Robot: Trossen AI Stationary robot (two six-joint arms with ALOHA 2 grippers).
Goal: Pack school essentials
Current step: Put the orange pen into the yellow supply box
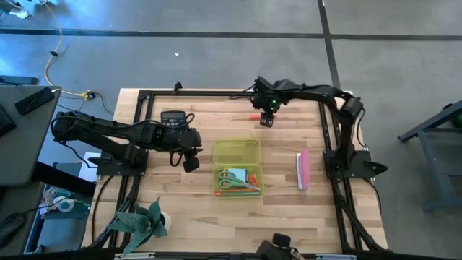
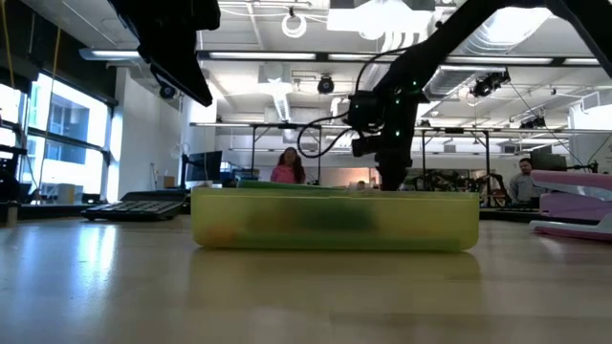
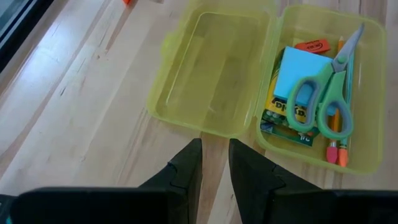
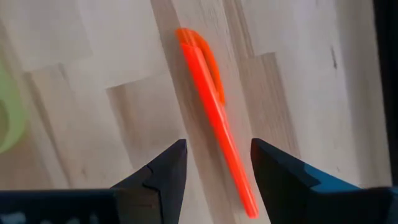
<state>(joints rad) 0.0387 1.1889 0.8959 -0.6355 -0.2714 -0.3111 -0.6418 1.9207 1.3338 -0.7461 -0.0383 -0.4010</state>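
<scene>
The orange pen needs to go into the yellow-green case, so my right gripper should next grab the orange pen's body just past the pen's clip (image 4: 228, 127).
An orange pen (image 4: 214, 106) lies flat on the wood near the table's far edge (image 1: 255, 115). My right gripper (image 4: 217, 165) hovers over it, open, one finger on either side of the pen without touching it. The translucent yellow-green case (image 1: 237, 167) lies open mid-table, its empty lid (image 3: 214, 68) beside its base. In the base lie a light blue sticky-note pad (image 3: 297, 71), green-handled scissors (image 3: 323, 99), a crayon box (image 3: 283, 118), a red eraser (image 3: 311, 45), an orange pencil and a green one. My left gripper (image 3: 215, 165) hangs to the left of the case, open by a narrow gap and holding nothing.
A pink object (image 1: 304, 170) lies right of the case. A dark calculator (image 1: 173, 117) sits at the far left. A green cloth thing (image 1: 141, 220) and a tape roll (image 1: 164, 222) lie at the near left corner. Bare wood lies between case and pen.
</scene>
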